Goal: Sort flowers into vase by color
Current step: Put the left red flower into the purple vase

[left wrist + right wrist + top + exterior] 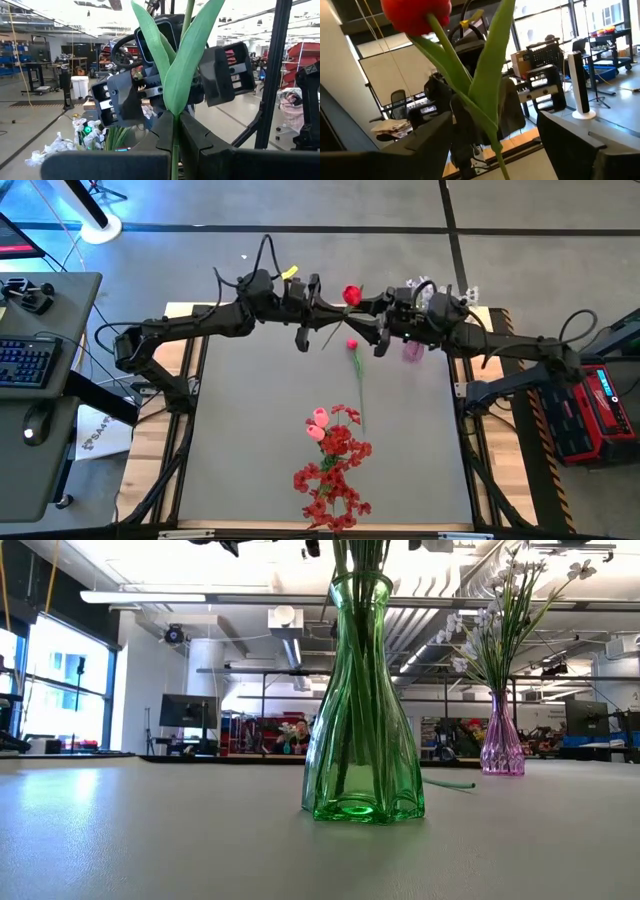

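The red-budded flower should be held by its leafy stem, so my right gripper will grab it there next. The lower stem will stay free to go into the pink vase (413, 352).
A red-budded flower (351, 294) on a green stem with long leaves (172, 60) is up in the air over the table's far middle. My left gripper (322, 305) is shut on its stem. My right gripper (370, 315) is open, and its fingers (117, 102) stand on either side of the leaves without touching. In the right wrist view the bud (417, 12) shows above the gap in my right gripper (492, 120). A green glass vase (360, 700) holds green stems. A pink vase (500, 745) holds white sprays. My left gripper pinches the flower's stem just below the leaves (175, 137) between its two fingers. The fingers come roughly level from the table's left and lie across the stem. The flower is lifted clear, bud uppermost, and its lower stem (328, 340) slants down below the fingers.
Another bud on a long stem (356, 380) lies on the grey mat. Red blossom clusters (335, 475) with pink buds (318, 425) stand in the green vase near the front edge. The pink vase (412, 350) stands under the right arm.
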You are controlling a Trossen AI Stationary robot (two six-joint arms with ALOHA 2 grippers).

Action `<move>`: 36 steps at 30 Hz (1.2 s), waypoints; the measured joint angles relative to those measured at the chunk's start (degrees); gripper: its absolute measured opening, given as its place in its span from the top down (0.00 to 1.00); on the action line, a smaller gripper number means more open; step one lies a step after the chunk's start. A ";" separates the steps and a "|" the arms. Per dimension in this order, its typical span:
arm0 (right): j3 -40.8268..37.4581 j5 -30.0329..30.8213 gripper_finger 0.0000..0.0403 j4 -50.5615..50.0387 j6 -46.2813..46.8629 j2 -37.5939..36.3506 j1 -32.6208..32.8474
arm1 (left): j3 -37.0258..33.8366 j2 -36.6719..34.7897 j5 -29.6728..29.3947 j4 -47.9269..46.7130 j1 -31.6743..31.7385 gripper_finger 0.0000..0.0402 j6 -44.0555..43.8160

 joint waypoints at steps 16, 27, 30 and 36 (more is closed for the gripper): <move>0.00 6.47 0.96 -2.58 -3.08 0.00 0.48 | -0.09 -0.36 -4.91 -7.32 -0.27 0.93 1.58; 0.01 28.22 0.99 -29.72 -6.40 -6.56 1.36 | -0.09 -0.37 -9.17 -17.10 2.77 0.77 0.51; 0.00 33.24 1.00 -35.16 -7.72 -6.89 1.33 | -0.09 -0.39 -9.93 -18.21 3.25 0.77 0.50; 0.00 40.25 1.00 -42.25 -9.62 -7.65 1.33 | -0.09 -0.39 -10.41 -18.77 3.31 0.77 0.81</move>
